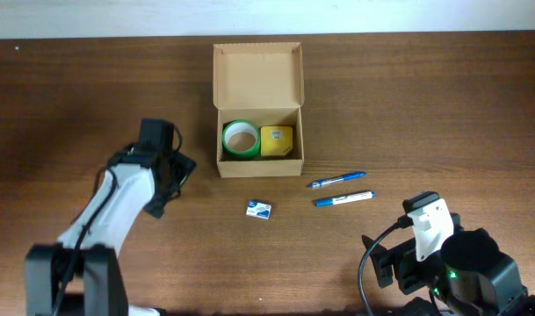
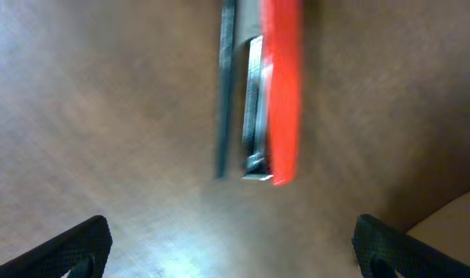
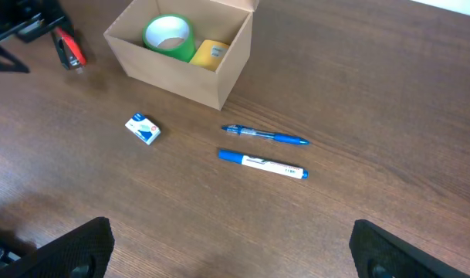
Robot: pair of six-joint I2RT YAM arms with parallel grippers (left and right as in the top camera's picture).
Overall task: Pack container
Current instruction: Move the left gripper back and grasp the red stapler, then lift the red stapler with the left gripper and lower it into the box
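Note:
The stapler's length has to stay free to slot beside the tape roll, so the robot's left gripper should next grip it across its narrow width by its near end [image 2: 262, 150].
The tan cardboard container [image 1: 258, 161] stands at the table's far middle with its flap lid [image 1: 257, 75] open and folded back. A green tape roll [image 1: 241, 139] and a yellow item [image 1: 277, 140] lie inside. My left gripper [image 2: 235, 255] is open just above the table, left of the container; a red and black stapler [image 2: 281, 93] lies just ahead of its fingertips, untouched. In the overhead view the left gripper [image 1: 173, 171] hides the stapler. My right gripper [image 3: 235, 247] is open and empty, high over the table's front right. The container [image 3: 211, 73] and the stapler [image 3: 69, 50] show in the right wrist view.
A blue pen [image 1: 336, 180] and a blue-and-white marker [image 1: 344, 198] lie side by side, front right of the container. A small white and blue box [image 1: 259, 209] lies in front of the container. A container corner [image 2: 451, 224] shows in the left wrist view.

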